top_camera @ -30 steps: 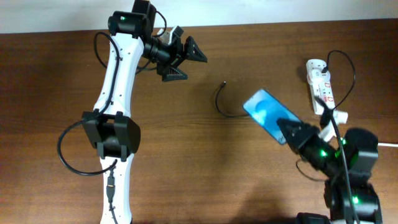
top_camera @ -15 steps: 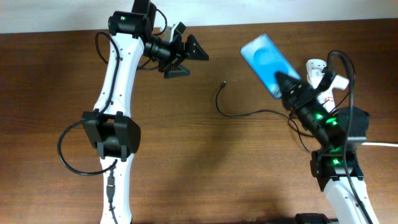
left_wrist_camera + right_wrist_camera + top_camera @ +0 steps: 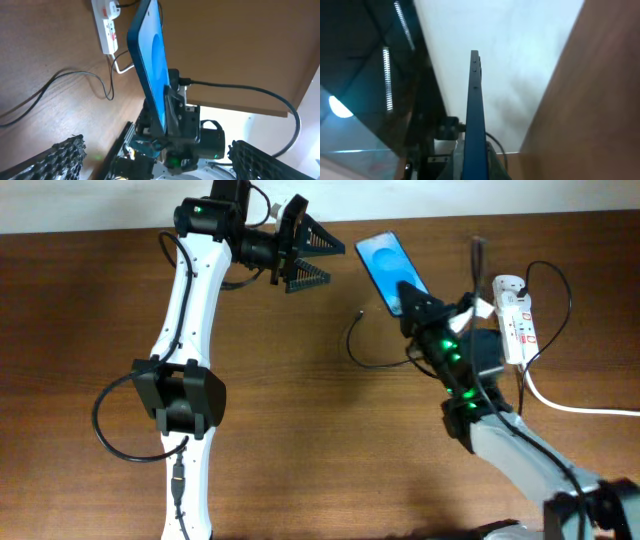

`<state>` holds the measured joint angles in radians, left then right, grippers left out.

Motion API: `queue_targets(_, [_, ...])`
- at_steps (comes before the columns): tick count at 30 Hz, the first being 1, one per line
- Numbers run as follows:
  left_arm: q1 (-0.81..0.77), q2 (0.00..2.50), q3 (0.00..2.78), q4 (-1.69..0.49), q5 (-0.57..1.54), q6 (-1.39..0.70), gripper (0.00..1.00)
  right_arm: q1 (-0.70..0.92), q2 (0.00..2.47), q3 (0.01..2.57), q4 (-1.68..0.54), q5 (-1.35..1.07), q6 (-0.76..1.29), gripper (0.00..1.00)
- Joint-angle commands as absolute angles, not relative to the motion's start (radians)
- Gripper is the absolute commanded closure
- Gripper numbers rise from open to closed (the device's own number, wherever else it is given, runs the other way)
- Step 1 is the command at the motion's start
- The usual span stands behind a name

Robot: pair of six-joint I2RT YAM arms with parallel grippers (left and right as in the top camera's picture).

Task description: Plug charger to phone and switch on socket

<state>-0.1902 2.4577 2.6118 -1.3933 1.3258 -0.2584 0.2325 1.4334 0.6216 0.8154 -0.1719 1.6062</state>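
Note:
The phone's long side edge [image 3: 373,277] [image 3: 142,75] is the part my left gripper will grab next. The phone's lower end then stays free, so the charger can be plugged in.
My right gripper [image 3: 413,302] is shut on the lower end of the phone [image 3: 383,263] and holds it raised and tilted above the table's far middle, blue screen up. The right wrist view shows the phone [image 3: 474,110] edge-on. My left gripper [image 3: 312,259] is open and empty, just left of the phone and pointing at it. In the left wrist view the phone [image 3: 151,65] stands between the open fingers [image 3: 162,167], farther out. The charger's thin black cable [image 3: 352,348] curls on the table below the phone, its plug tip [image 3: 360,313] free. The socket [image 3: 516,317] lies at the far right.
The socket's thick white cord [image 3: 575,407] runs off to the right edge. A thin black cable [image 3: 558,290] loops from the socket, which also shows in the left wrist view [image 3: 106,29]. The left arm's white links [image 3: 185,330] stretch across the left of the table.
My right arm has swung the phone from the right front up and leftwards to the far middle. My left gripper has shifted a little right towards it.

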Motion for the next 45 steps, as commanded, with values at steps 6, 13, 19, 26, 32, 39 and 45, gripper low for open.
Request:
queue_targets(6, [-0.222, 2.440, 2.631, -1.263, 1.196, -0.490, 0.13, 0.349, 1.463, 0.834, 0.599, 0.002, 1.632, 0.96])
queue_targets(13, [-0.286, 2.440, 2.631, -1.023, 1.132, -0.715, 0.33, 0.388, 1.467, 0.864, 0.575, 0.052, 1.633, 0.96])
queue_targets(19, [-0.288, 2.440, 2.631, -1.021, 1.131, -0.730, 0.72, 0.412, 1.468, 0.864, 0.560, 0.057, 1.633, 0.96])
queue_targets(26, [-0.295, 2.440, 2.631, -0.929, 1.137, -0.872, 0.74, 0.428, 1.484, 0.865, 0.564, 0.057, 1.641, 0.96])
queue_targets(32, [-0.339, 2.440, 2.631, -0.818, 1.119, -0.943, 0.72, 0.439, 1.495, 0.865, 0.572, 0.055, 1.666, 0.96])
queue_targets(39, [-0.342, 2.440, 2.631, -0.810, 1.146, -0.943, 0.72, 0.439, 1.495, 0.865, 0.669, 0.030, 1.666, 0.96])
queue_targets(45, [-0.342, 2.440, 2.631, -0.793, 1.155, -0.943, 0.84, 0.438, 1.495, 0.865, 0.661, 0.004, 1.666, 0.96])
